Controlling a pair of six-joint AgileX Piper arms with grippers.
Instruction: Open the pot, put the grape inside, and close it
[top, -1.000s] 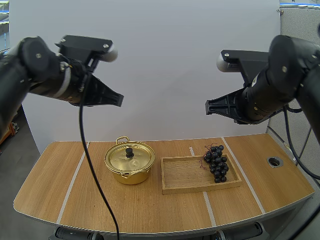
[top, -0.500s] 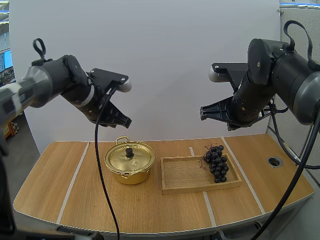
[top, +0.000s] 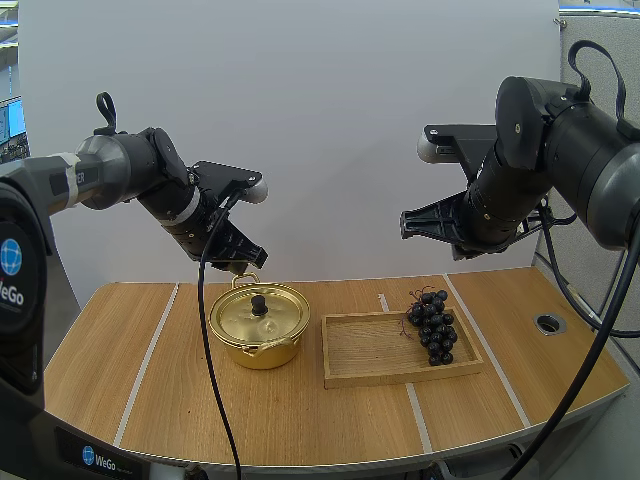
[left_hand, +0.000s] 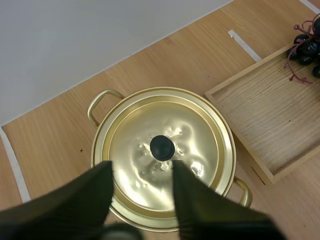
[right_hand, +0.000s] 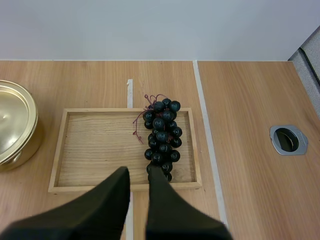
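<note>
The lid is too wide for my fingers, so my left gripper should grab it by the narrow black knob (top: 259, 305) to open the pot.
A gold pot (top: 258, 335) with its lid (left_hand: 165, 145) on and a black knob (left_hand: 162, 147) stands left of the table's centre. In the wooden tray (top: 375, 350) beside it, a bunch of dark grapes (top: 432, 326) lies at the right end. My left gripper (top: 240, 256) hovers well above the pot. Its fingers (left_hand: 102, 185) stand wide apart, open and empty, with the knob well beyond them (left_hand: 142, 172). My right gripper (top: 407, 225) hangs high above the tray. Over the tray's near edge (right_hand: 115, 187) it is open (right_hand: 137, 177) by a narrow gap, well above the grapes (right_hand: 162, 135).
A round metal-rimmed hole (top: 548, 323) sits in the tabletop at the far right. Pale tape lines (top: 150, 350) run front to back across the wood. A white wall stands behind the table. Bare wood lies in front of the pot and the tray.
My left arm has swung down and toward the pot, ending still well above it. The right arm reached out and down early on and has since stayed still.
</note>
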